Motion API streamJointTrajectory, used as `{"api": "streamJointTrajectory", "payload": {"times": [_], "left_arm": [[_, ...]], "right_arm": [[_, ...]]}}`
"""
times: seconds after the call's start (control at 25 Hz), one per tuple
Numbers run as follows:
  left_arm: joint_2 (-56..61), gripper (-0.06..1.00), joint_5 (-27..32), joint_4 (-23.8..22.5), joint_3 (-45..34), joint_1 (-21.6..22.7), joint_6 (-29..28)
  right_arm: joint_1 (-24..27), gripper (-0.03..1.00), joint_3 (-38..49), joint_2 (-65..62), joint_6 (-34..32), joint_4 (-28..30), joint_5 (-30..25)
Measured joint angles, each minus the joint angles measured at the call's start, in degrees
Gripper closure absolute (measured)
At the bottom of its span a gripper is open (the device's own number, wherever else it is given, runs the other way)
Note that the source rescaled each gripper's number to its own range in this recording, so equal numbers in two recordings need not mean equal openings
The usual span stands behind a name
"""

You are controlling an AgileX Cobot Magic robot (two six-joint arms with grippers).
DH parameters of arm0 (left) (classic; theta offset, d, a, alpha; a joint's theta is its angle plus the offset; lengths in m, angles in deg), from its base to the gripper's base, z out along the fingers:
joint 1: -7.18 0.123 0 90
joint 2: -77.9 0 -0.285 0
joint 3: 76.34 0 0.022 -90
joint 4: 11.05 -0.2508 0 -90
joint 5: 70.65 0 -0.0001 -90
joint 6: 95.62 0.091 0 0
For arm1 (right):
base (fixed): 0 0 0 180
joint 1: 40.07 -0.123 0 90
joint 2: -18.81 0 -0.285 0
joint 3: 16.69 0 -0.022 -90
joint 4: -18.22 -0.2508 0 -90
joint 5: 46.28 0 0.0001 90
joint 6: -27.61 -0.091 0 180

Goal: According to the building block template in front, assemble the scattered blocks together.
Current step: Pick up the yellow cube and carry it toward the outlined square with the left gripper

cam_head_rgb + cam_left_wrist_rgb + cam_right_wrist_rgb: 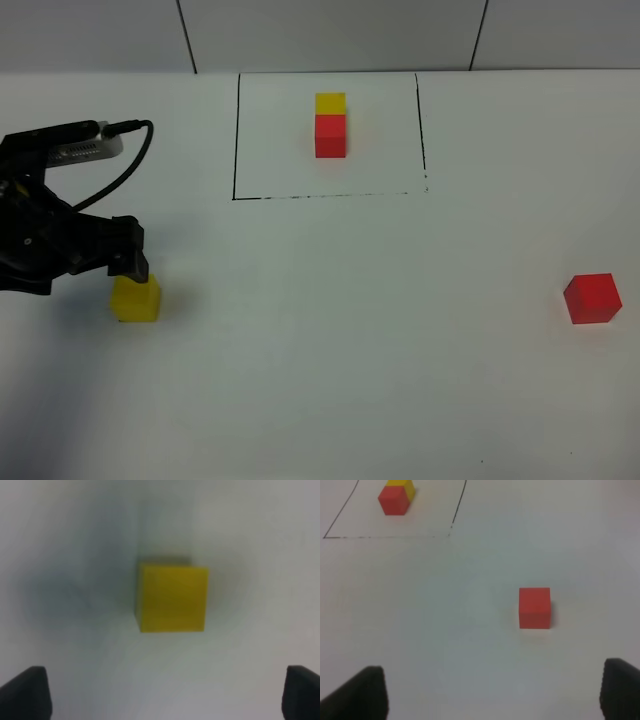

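Note:
My left gripper grabs the loose yellow cube by its opposite sides next, to match the yellow-and-red template.
The template is a yellow cube joined to a red cube inside a thin black outline at the back middle; it also shows in the right wrist view. The loose yellow cube lies at the left. My left gripper hovers right over it, open, fingertips wide apart around the cube below. The loose red cube lies at the far right. My right gripper is out of the high view; in its wrist view its open fingertips stand short of the red cube.
The white table runs to a grey tiled wall at the back. The left arm's cable loops above the gripper.

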Motion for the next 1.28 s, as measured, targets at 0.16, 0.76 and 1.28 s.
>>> {"api": "streamJointTrajectory", "payload": {"times": [0.16,0.76,1.28], "left_arm": [[-4.7,-0.02,-0.4,-0.8,2.0,-1.8,-2.0],[-15.8,0.04,-4.7,-2.4,2.2,-2.4,-5.0],[-16.4,0.94,-6.8,-2.4,2.2,-2.4,-4.5]], "right_arm": [[0.0,0.21,0.0,0.0,0.0,0.0,0.0],[0.0,0.21,0.0,0.0,0.0,0.0,0.0],[0.0,0.21,0.0,0.0,0.0,0.0,0.0]]}}
